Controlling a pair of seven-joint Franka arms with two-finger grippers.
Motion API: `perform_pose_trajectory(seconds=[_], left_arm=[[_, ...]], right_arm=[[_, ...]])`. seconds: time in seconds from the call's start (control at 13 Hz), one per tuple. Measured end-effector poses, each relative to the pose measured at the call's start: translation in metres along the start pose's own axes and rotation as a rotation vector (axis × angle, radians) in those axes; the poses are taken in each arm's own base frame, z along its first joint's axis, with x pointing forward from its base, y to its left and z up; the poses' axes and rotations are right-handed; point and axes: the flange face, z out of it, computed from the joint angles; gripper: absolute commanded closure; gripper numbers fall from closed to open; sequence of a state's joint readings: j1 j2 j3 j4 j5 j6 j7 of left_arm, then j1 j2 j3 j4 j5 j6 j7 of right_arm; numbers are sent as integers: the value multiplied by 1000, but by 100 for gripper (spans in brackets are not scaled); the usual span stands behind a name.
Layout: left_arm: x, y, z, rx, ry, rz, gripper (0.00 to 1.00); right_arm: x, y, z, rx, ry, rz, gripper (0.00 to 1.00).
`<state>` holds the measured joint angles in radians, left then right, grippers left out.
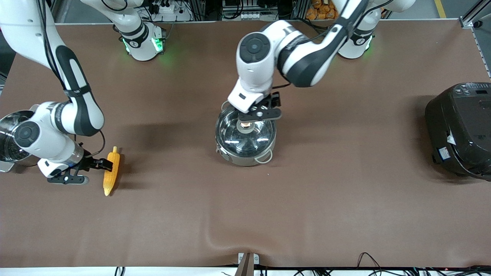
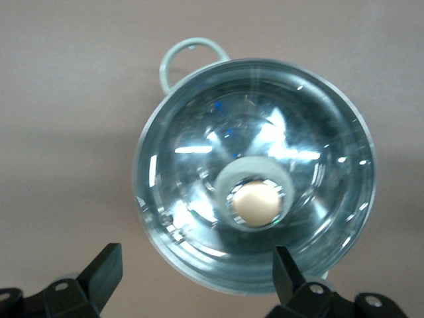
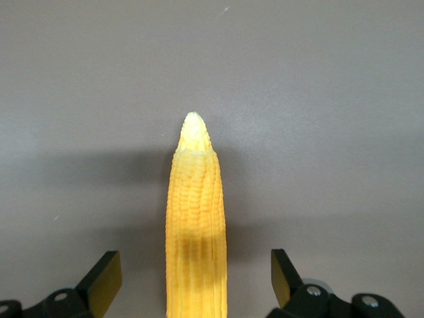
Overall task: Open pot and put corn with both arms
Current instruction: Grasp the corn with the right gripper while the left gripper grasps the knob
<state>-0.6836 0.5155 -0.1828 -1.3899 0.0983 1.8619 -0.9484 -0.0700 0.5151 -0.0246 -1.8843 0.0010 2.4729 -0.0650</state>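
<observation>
My right gripper's open fingers are still above the yellow corn's sides, so closing now would miss. My right gripper lowers first, then closes on the corn.
The steel pot (image 1: 245, 153) stands mid-table with its glass lid (image 1: 245, 138) on, and its copper-coloured knob (image 1: 246, 124) shows on top. My left gripper (image 1: 251, 117) hangs open just above the lid. In the left wrist view the knob (image 2: 255, 202) lies ahead of the open left gripper (image 2: 197, 271), not between its fingers. The yellow corn (image 1: 111, 170) lies on the table toward the right arm's end. My right gripper (image 1: 107, 165) is low and open at the cob. In the right wrist view the corn (image 3: 196, 218) lies between the spread fingers of the right gripper (image 3: 197, 275), untouched.
A steel steamer pot (image 1: 11, 134) stands at the table edge beside the right arm's wrist. A big black rice cooker (image 1: 460, 130) stands at the left arm's end. The brown table cover (image 1: 245, 214) has a ridge near its front edge.
</observation>
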Motion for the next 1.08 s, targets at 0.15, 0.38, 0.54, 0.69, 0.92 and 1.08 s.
perform_pose_trajectory(seconds=[0.15,0.38,0.54,0.69,0.92,1.08], left_arm=[[2,8,20,8,25,21,0],[12,12,33,-17,48,35,0],[13,16,43,-20,63,48,0],[12,23,57,-18,83,69,0],[8,33,69,-25,84,83,0],[7,36,68,-29,87,86,0]], right_arm=[[-4,-2,28,1,-12,-3,0],[-10,-5,53,3,-44,-8,12],[-11,-9,57,4,-51,-14,46],[-11,-12,57,5,-55,-17,82],[-11,-13,55,8,-74,-16,100],[-12,-13,54,9,-96,-15,100]])
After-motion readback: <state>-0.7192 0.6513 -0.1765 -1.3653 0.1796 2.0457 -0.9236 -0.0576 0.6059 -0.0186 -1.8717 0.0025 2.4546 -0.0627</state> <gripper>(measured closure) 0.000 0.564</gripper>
